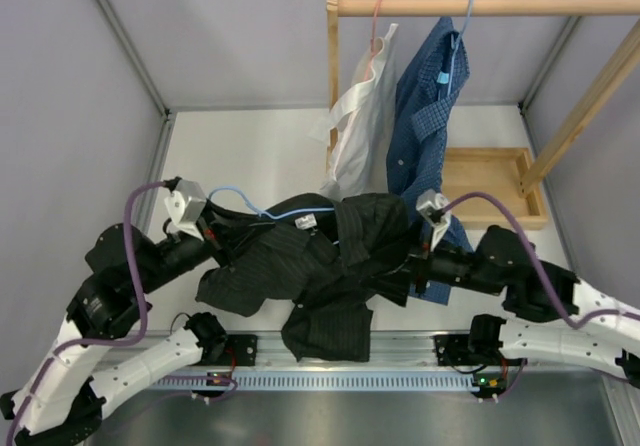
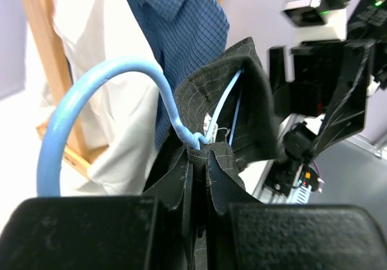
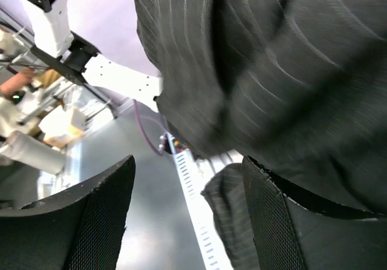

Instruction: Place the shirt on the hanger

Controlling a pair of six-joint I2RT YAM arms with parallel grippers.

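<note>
The light-blue hanger has its neck [image 1: 263, 213] below its hook. I should grab it there with my right gripper, leaving my left gripper free to draw the shirt on.
The dark shirt [image 1: 330, 256] hangs bunched between my two arms above the table's near edge. The light-blue hanger [image 1: 228, 192] pokes its hook out of the collar on the left, and its wire runs under the fabric. My left gripper [image 1: 215, 231] is shut on the shirt's collar fabric [image 2: 242, 94] right at the hanger's neck [image 2: 196, 140]; the hook [image 2: 103, 79] curves up to the left. My right gripper [image 3: 187, 179] is open just under the shirt [image 3: 272, 70]. A fold of cloth [image 3: 227, 215] hangs beside its right finger, ungripped.
Behind stands a wooden rack [image 1: 480, 6] with a white shirt [image 1: 360, 116] on a pink hanger and a blue checked shirt [image 1: 425, 106]. The rack's wooden base tray [image 1: 490, 181] lies at the back right. A metal rail [image 1: 340, 378] runs along the near edge.
</note>
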